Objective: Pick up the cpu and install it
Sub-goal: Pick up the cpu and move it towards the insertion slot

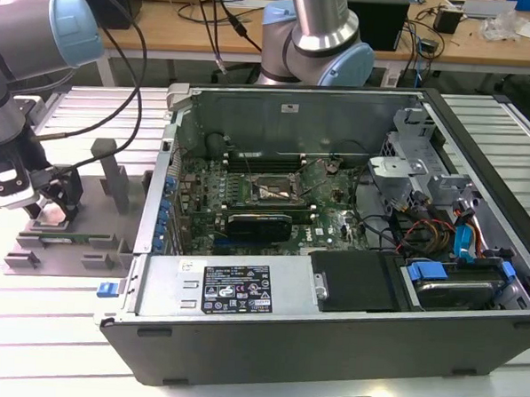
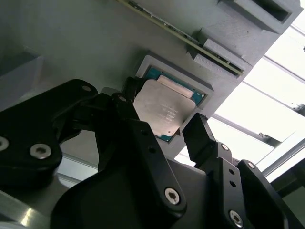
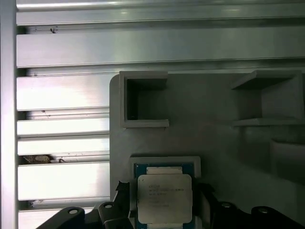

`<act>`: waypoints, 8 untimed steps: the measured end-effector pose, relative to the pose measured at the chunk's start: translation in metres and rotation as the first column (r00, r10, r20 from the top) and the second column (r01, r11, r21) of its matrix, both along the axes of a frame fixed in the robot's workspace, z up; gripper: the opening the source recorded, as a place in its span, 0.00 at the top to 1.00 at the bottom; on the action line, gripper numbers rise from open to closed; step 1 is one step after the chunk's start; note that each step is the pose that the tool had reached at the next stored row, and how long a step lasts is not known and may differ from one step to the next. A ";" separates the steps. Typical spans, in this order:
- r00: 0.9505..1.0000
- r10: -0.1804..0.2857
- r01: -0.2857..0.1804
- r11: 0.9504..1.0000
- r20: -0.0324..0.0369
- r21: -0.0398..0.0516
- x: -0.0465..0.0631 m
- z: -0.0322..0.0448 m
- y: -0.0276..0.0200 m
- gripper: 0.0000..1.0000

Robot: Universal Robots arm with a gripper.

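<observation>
Next, my gripper grabs the cpu by its side edges, which a raised hollow [image 3: 165,161] leaves open, to install the cpu.
The cpu [image 2: 162,110] [image 3: 164,198] is a small square chip with a silver metal top and a green rim. It lies flat in a raised grey recess of the fixture plate [image 1: 92,194] at the exterior view's left, outside the computer case. My gripper [image 1: 55,207] [image 2: 164,112] [image 3: 164,190] hangs low over that recess. It is open, with one black finger [image 2: 128,98] on one side of the chip and the other finger [image 2: 199,133] on the opposite side. The empty socket frame [image 1: 271,192] sits on the motherboard inside the case.
The open computer case [image 1: 266,341] lies on its side on the slatted aluminium table [image 1: 45,329]. A long green memory stick [image 2: 181,34] stands on edge in the fixture beside the chip's recess. Grey upright blocks [image 1: 113,175] rise from the plate. My arm's base [image 1: 318,41] stands behind the case.
</observation>
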State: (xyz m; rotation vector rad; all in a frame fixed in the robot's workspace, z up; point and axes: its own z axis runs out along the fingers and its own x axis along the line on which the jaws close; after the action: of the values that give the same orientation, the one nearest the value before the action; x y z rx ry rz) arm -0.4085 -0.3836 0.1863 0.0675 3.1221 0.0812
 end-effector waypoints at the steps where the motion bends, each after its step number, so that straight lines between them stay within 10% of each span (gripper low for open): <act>1: 1.000 0.000 0.000 1.000 0.000 0.001 0.000 -0.0004 0.0000 0.34; 8: 1.000 0.000 0.000 1.000 -0.002 0.015 0.000 -0.0013 0.0001 0.34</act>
State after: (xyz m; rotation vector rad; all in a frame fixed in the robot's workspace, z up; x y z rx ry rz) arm -0.4081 -0.3835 0.1851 0.0678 3.1237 0.1042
